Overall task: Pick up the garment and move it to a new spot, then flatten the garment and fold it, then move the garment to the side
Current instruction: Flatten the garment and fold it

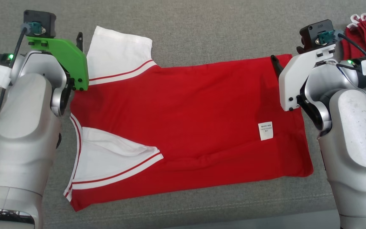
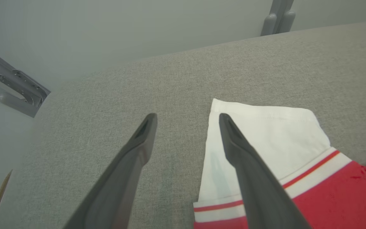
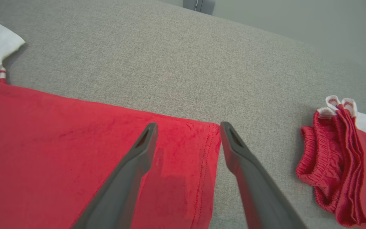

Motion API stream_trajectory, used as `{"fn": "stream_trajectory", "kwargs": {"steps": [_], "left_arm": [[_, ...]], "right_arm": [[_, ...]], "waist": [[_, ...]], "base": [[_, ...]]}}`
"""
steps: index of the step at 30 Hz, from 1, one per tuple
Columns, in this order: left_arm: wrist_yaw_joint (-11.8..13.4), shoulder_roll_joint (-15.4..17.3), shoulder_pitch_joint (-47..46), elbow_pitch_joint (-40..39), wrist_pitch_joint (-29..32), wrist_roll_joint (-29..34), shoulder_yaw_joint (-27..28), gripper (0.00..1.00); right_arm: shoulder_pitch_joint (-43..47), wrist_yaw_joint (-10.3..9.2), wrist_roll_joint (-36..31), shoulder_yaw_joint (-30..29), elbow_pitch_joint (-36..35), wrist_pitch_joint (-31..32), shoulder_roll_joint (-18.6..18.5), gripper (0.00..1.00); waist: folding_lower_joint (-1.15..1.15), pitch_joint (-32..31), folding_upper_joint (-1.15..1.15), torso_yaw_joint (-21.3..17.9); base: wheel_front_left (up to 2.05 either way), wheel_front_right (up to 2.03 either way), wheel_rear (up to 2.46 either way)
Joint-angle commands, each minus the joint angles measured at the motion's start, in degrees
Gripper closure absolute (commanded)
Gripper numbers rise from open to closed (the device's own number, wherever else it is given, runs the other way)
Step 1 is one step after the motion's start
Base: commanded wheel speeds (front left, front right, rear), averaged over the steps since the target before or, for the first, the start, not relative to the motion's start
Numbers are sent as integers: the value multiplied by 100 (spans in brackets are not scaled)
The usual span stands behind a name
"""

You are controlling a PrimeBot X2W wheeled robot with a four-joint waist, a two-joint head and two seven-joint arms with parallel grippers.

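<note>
I will next use my left gripper to grab the garment by the corner of its white sleeve (image 1: 98, 30), to fold the sleeve over the red body (image 1: 185, 110).
The garment (image 1: 186, 111), a red T-shirt with white sleeves, lies with its near side and sleeve folded in on the grey cloth table (image 1: 202, 28). Its collar points left, its hem right, and a white label (image 1: 265, 131) shows near the hem. My left gripper (image 1: 80, 39) is open at the far white sleeve (image 2: 265, 136); in the left wrist view the left gripper (image 2: 187, 117) straddles that sleeve's outer edge. Over the hem's far corner (image 3: 202, 140) my right gripper (image 1: 275, 63) is open too, and the right gripper (image 3: 188, 125) has one finger above the red cloth and one beyond its edge.
A pile of red shorts (image 1: 362, 35) with white trim lies at the table's far right, also seen as the shorts (image 3: 335, 165) beside my right fingers. Grey metal brackets (image 2: 21, 92) stand past the table's far edge. The table's near edge (image 1: 265, 219) runs just below the shirt.
</note>
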Motion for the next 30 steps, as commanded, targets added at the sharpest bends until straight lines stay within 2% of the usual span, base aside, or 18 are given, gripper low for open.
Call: {"fn": "stream_trajectory", "kwargs": {"steps": [1, 8, 21, 25, 30], "left_arm": [[-36, 70, -268, 215, 58, -35, 28, 0], [-59, 27, -930, 941, 394, 20, -70, 0], [212, 194, -1503, 1589, 735, 98, -150, 0], [162, 187, -1595, 1707, 890, 40, -168, 0], [173, 218, -1676, 1840, 1067, 48, -235, 12]], "right_arm": [[-152, -4, 51, 24, -12, -85, 16, 0], [-267, -4, 76, 26, -169, -219, 10, 0], [-181, -4, 97, 135, -148, -275, 69, 0], [-160, -4, 95, 156, -174, -234, 43, 0], [-174, -4, 98, 148, -225, -205, 67, 0]], "waist": [[-1, 529, 0, -365], [-1, 889, 0, -577], [-1, 941, 0, -811], [-1, 948, 0, -838], [-1, 999, 0, -860]], "base": [[0, 0, 0], [0, 0, 0], [0, 0, 0], [0, 0, 0], [0, 0, 0]]}}
